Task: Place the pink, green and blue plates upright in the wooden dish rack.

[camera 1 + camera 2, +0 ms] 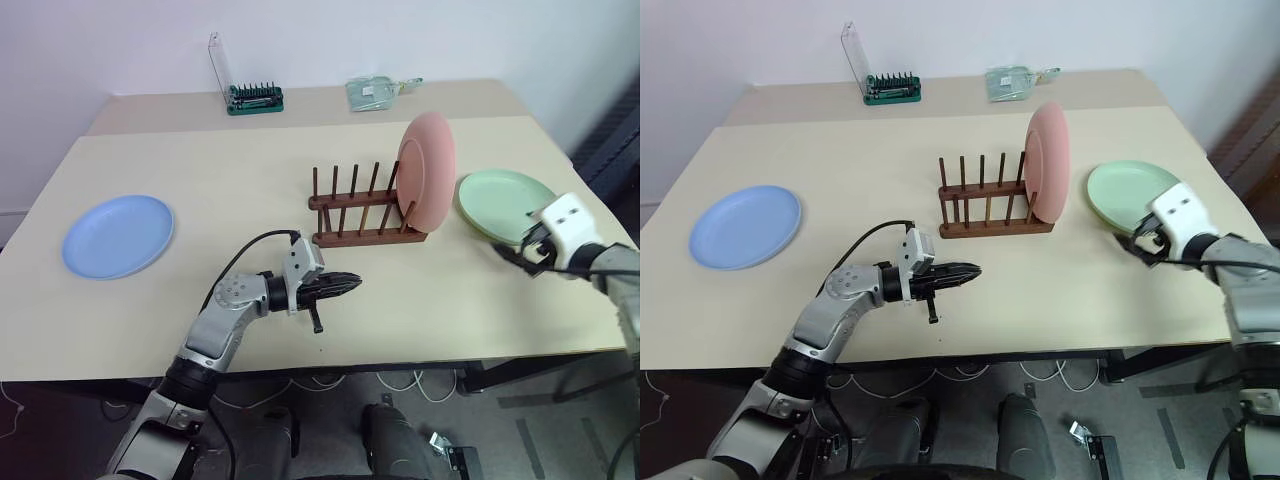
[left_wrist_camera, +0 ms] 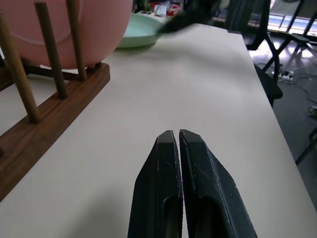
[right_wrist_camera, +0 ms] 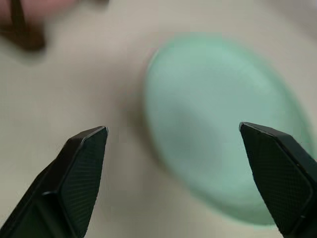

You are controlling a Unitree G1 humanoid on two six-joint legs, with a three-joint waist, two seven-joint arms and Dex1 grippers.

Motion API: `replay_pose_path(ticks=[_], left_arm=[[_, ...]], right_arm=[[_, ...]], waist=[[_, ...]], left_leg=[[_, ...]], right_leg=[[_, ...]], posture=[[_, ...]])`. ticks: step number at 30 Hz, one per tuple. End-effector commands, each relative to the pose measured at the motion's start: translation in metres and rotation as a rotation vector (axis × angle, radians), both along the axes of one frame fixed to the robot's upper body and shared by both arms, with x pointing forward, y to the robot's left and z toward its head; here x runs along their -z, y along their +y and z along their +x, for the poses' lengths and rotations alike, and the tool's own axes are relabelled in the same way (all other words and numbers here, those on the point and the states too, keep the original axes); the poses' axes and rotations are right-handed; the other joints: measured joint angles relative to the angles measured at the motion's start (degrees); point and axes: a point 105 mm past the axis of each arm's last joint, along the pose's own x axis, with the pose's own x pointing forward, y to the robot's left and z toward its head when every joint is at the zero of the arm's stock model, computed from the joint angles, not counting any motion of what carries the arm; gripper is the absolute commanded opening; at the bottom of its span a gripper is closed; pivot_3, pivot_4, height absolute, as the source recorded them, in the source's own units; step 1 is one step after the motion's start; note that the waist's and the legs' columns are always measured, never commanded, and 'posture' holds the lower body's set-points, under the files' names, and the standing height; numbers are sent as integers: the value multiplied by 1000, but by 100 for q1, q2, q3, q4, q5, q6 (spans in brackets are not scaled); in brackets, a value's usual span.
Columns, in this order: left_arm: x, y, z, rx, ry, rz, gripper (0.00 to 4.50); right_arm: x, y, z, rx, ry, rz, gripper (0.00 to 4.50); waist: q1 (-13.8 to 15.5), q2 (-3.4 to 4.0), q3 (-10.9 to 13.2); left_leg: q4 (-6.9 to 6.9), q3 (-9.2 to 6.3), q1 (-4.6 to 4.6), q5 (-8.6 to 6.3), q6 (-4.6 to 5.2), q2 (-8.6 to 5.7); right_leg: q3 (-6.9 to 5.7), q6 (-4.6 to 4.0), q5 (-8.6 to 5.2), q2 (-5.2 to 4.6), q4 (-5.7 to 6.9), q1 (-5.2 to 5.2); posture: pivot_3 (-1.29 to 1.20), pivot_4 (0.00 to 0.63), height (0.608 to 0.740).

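Note:
My fingers are a little above the plate's rim (image 1: 485, 231). My right gripper should go lower before it closes on the green plate.
The pink plate (image 1: 426, 170) stands upright at the right end of the wooden dish rack (image 1: 360, 218), mid-table. Just right of the rack the green plate (image 1: 505, 200) lies flat. Over its near edge hovers my right gripper (image 1: 520, 255), open and empty; in the right wrist view the green plate (image 3: 223, 134) lies between and beyond the spread fingers. The blue plate (image 1: 118, 235) lies flat at the far left. My left gripper (image 1: 350, 283) is shut on nothing, pointing right, in front of the rack and apart from it.
A green tool holder (image 1: 254, 97) with a clear lid and a plastic packet (image 1: 374, 92) sit at the back of the table. The table's front edge (image 1: 330, 362) runs just below my left arm.

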Motion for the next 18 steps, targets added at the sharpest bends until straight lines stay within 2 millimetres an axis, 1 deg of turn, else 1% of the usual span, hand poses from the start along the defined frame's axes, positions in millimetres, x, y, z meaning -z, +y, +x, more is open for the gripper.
replay_pose_path(ticks=[1, 2, 3, 5, 7, 10, 11, 12, 15, 18], left_arm=[[-8, -1, -1, 10, -33, -16, 142], [-8, -1, -1, 10, -32, -16, 142], [-8, -1, -1, 9, -32, -16, 142], [-8, 0, -1, 6, -33, -15, 142], [-8, 0, -1, 4, -32, -16, 142], [-8, 1, -1, -1, -28, -17, 142], [-8, 1, -2, -1, -28, -17, 142], [-7, 1, -2, -1, -27, -18, 142], [-8, 0, -1, 1, -26, -19, 142], [-8, 0, -2, 2, -26, -19, 142]], right_arm=[[4, -1, 12, -20, -40, -138, 4470], [9, -2, 14, -23, -36, -175, 4470], [12, -4, 16, -22, -34, -200, 4243], [14, -7, 19, -8, -44, -226, 3614], [15, -8, 20, -13, -50, -247, 2699], [13, -11, 22, 3, -74, -264, 1102], [13, -12, 22, 8, -78, -265, 657], [13, -13, 22, 14, -83, -271, 90], [1, -15, 22, 23, -138, -318, 36], [-30, -15, 22, 17, -248, -437, 36]], waist=[[9, 0, 0], [-6, 0, 0], [-5, -1, 0], [11, -2, 0], [19, -2, 0], [37, -2, 0], [37, -2, 0], [34, -2, 0], [27, -1, 0], [25, 3, 2]], left_leg=[[0, 0, 0, 0, 0, -1], [1, 0, -1, 0, 0, -1], [1, 1, 2, 0, 0, -1], [1, -1, 5, 0, -1, 0], [1, -1, 5, 0, -1, -1], [3, -2, 4, 0, -1, -3], [3, -3, 4, 0, -1, -3], [2, -3, 4, 0, -1, -3], [1, -3, 4, 0, -1, -3], [0, -3, 3, 0, -1, -3]], right_leg=[[1, 0, 0, 0, -1, 0], [1, 0, 0, 0, -1, 1], [3, 0, 0, 0, -2, 3], [2, -1, 0, 0, -2, 7], [2, -1, 0, 0, -4, 8], [3, -1, 0, 0, -8, 11], [3, -1, 0, 0, -8, 12], [3, -1, 0, 0, -8, 11], [2, -1, 0, 0, -7, 10], [3, -1, 0, 0, -6, 8]], posture=[[0, 150, 740], [0, 150, 740], [0, 150, 740], [0, 150, 740], [0, 150, 740], [0, 150, 740], [0, 150, 740], [0, 150, 740], [0, 150, 740], [0, 150, 740]])
